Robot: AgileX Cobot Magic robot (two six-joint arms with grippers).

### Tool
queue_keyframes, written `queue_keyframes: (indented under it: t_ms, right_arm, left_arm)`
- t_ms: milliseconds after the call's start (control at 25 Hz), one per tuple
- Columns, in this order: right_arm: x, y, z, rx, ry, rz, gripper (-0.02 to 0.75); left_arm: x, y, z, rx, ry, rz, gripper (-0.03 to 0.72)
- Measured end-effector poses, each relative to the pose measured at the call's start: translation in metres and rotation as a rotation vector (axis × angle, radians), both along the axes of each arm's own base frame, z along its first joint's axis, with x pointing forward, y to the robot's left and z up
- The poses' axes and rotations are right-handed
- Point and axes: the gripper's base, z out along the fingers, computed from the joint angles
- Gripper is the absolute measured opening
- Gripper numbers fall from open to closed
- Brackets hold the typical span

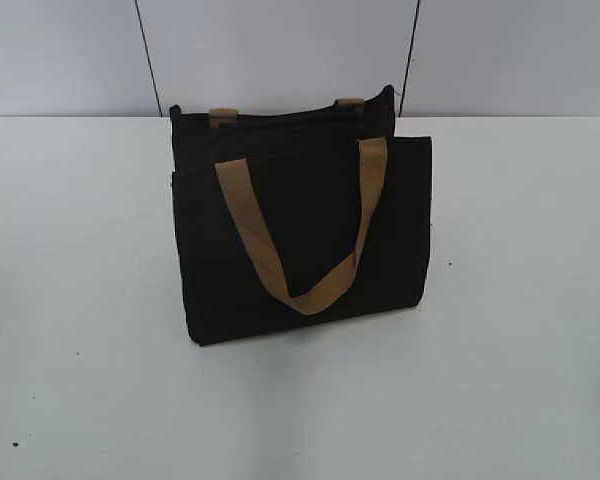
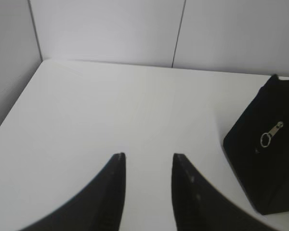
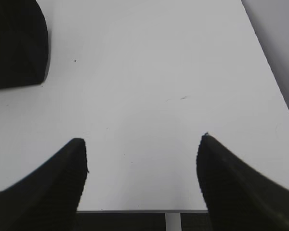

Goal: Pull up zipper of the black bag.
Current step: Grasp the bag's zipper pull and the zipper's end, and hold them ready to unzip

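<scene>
I should next grab the black fabric tab by its metal-tipped end [image 2: 256,150] with my left gripper. That steadies the zipper and leaves the ring pull [image 2: 270,134] free to pull.
The black bag [image 1: 300,235] stands upright in the middle of the white table, one tan handle [image 1: 305,230] hanging down its front, the other down its back. In the left wrist view the bag's end [image 2: 265,159] shows at the right, with the silver zipper slider and ring pull [image 2: 270,134] hanging on it. My left gripper [image 2: 148,156] is open and empty over bare table, left of the bag. My right gripper [image 3: 143,139] is wide open and empty near the table's front edge; a corner of the bag [image 3: 17,43] shows at top left. Neither gripper shows in the exterior view.
The white table [image 1: 520,330] runs to grey wall panels [image 1: 280,50] at the back. In the left wrist view a wall [image 2: 9,57] borders the table's left side. The table's front edge [image 3: 135,211] lies just under my right gripper.
</scene>
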Motion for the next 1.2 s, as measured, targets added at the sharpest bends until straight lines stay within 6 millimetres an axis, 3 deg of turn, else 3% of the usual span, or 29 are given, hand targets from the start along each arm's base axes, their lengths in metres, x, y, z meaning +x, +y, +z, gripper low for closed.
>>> queue_keyframes:
  t_ms: [160,320,640,960,1200]
  right_arm:
    - [0.0,0.0,0.0,0.0,0.0,0.0,0.545]
    - [0.0,0.0,0.0,0.0,0.0,0.0,0.545]
    - [0.0,0.0,0.0,0.0,0.0,0.0,0.545]
    - [0.0,0.0,0.0,0.0,0.0,0.0,0.545]
    - [0.0,0.0,0.0,0.0,0.0,0.0,0.545]
  left_arm:
    - [0.034,-0.011,0.01,0.03,-0.08,-0.105,0.356]
    - [0.073,-0.012,0.006,-0.006,-0.19,-0.071,0.411]
    - [0.139,-0.015,-0.06,-0.001,-0.135,0.006,0.421]
    - [0.183,-0.06,-0.109,0.045,-0.14,-0.126,0.421]
    - [0.201,-0.087,-0.15,-0.001,-0.175,-0.252,0.421]
